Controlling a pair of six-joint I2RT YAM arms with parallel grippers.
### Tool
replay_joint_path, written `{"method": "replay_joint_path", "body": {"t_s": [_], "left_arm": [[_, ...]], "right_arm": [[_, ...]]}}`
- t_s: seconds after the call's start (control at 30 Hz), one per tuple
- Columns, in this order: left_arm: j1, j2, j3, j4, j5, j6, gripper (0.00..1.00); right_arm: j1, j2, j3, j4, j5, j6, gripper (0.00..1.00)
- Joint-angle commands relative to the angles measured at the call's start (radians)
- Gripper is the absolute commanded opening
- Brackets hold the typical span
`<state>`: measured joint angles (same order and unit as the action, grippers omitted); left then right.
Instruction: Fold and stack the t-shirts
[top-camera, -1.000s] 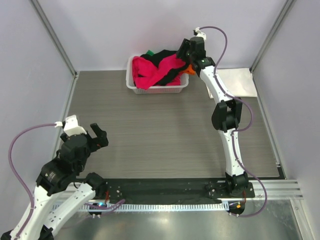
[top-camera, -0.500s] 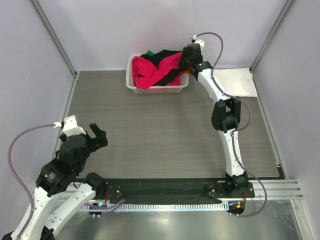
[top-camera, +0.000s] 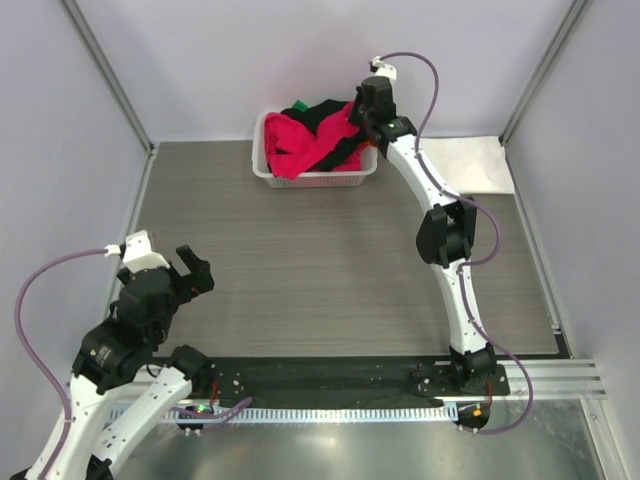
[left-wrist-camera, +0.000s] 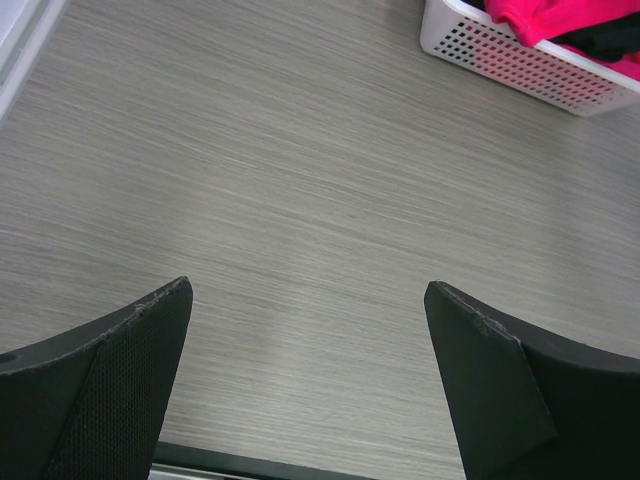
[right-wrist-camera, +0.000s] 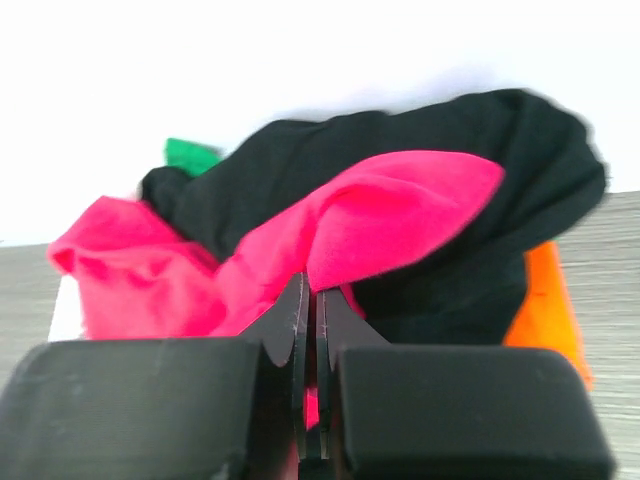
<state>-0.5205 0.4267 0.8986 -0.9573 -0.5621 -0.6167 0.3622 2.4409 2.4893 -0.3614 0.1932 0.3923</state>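
The white basket (top-camera: 262, 172) needs to move aside to free the table for folding t-shirts, so my left gripper needs to grip the basket's exposed rim next.
Several t-shirts lie heaped in a white slotted basket (top-camera: 262, 172) at the back of the table. A bright pinkish-red t-shirt (top-camera: 300, 145) lies on top, with a black one (top-camera: 322, 112) behind it. My right gripper (top-camera: 358, 118) is at the heap's right end. In the right wrist view that gripper (right-wrist-camera: 313, 295) is shut on a fold of the pinkish-red t-shirt (right-wrist-camera: 400, 215), with black (right-wrist-camera: 470, 140), orange (right-wrist-camera: 555, 310) and green (right-wrist-camera: 190, 155) cloth around it. A white folded t-shirt (top-camera: 470, 165) lies at the back right. My left gripper (top-camera: 175, 262) hangs open over bare table (left-wrist-camera: 308, 290).
Grey wood-grain tabletop (top-camera: 330, 260) runs between the arms and the basket. The basket's corner (left-wrist-camera: 520, 60) shows at the upper right of the left wrist view. Metal frame posts (top-camera: 110, 75) and pale walls close in the back and sides.
The right gripper has moved left along the heap in the basket and closed on the pinkish-red t-shirt. The left arm has hardly moved and stays open.
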Motion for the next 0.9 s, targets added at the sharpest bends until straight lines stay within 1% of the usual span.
{"method": "replay_joint_path", "body": {"t_s": [0.0,0.13,0.17,0.2,0.27,0.3,0.37,0.4,0.47,0.5,0.53,0.57,0.6,0.63,0.67,0.7,0.73,0.77,0.8,0.83,0.87], "left_arm": [[0.011,-0.008,-0.004,0.038,0.005,0.015,1.00],[0.016,-0.008,-0.004,0.037,0.004,0.015,1.00],[0.016,-0.006,-0.004,0.037,0.004,0.014,1.00],[0.016,-0.005,-0.004,0.035,0.002,0.014,1.00],[0.016,0.000,-0.004,0.034,-0.001,0.012,1.00],[0.016,0.001,-0.004,0.035,-0.002,0.011,1.00],[0.016,0.006,-0.003,0.032,-0.004,0.011,1.00],[0.017,0.010,-0.003,0.032,-0.005,0.009,1.00],[0.017,0.014,-0.003,0.031,-0.009,0.008,1.00],[0.017,0.018,-0.001,0.031,-0.010,0.008,1.00],[0.017,0.021,-0.001,0.029,-0.012,0.006,1.00],[0.016,0.023,-0.001,0.029,-0.015,0.006,1.00],[0.017,0.026,-0.001,0.028,-0.021,0.006,1.00],[0.017,0.033,-0.001,0.028,-0.024,0.008,1.00],[0.017,0.037,-0.003,0.031,-0.028,0.011,1.00],[0.017,0.044,-0.003,0.037,-0.030,0.015,1.00],[0.017,0.072,0.002,0.035,-0.033,0.020,1.00],[0.017,0.090,0.014,0.038,-0.030,0.020,1.00],[0.017,0.112,0.022,0.054,-0.028,0.026,1.00],[0.017,0.159,0.031,0.063,-0.032,0.032,0.99],[0.017,0.190,0.043,0.078,-0.036,0.043,1.00]], "right_arm": [[0.020,-0.098,0.071,0.062,-0.052,0.019,0.01],[0.032,-0.189,0.123,0.136,-0.219,0.066,0.01],[0.034,-0.253,0.125,0.162,-0.250,0.094,0.01],[0.037,-0.284,0.120,0.212,-0.311,0.100,0.01],[0.052,-0.354,0.115,0.260,-0.360,0.109,0.01],[0.058,-0.425,0.108,0.291,-0.392,0.115,0.01],[0.057,-0.492,0.088,0.309,-0.411,0.123,0.01],[0.058,-0.572,0.045,0.318,-0.405,0.115,0.01],[0.058,-0.659,-0.021,0.302,-0.368,0.094,0.01],[0.058,-0.704,-0.120,0.291,-0.342,0.083,0.01],[0.058,-0.802,-0.174,0.280,-0.277,0.063,0.01],[0.058,-0.847,-0.228,0.259,-0.224,0.062,0.01],[0.058,-0.891,-0.341,0.207,-0.183,0.062,0.01],[0.058,-0.984,-0.401,0.176,-0.129,0.071,0.01],[0.058,-1.029,-0.468,0.144,-0.032,0.089,0.01],[0.058,-1.084,-0.622,0.098,0.007,0.115,0.01],[0.057,-1.135,-0.700,0.076,0.049,0.149,0.01],[0.058,-1.242,-0.783,0.064,0.098,0.170,0.01],[0.057,-1.290,-0.934,0.027,0.138,0.189,0.01],[0.058,-1.337,-1.001,-0.006,0.181,0.210,0.01],[0.058,-1.432,-1.064,-0.045,0.287,0.288,0.01]]}}
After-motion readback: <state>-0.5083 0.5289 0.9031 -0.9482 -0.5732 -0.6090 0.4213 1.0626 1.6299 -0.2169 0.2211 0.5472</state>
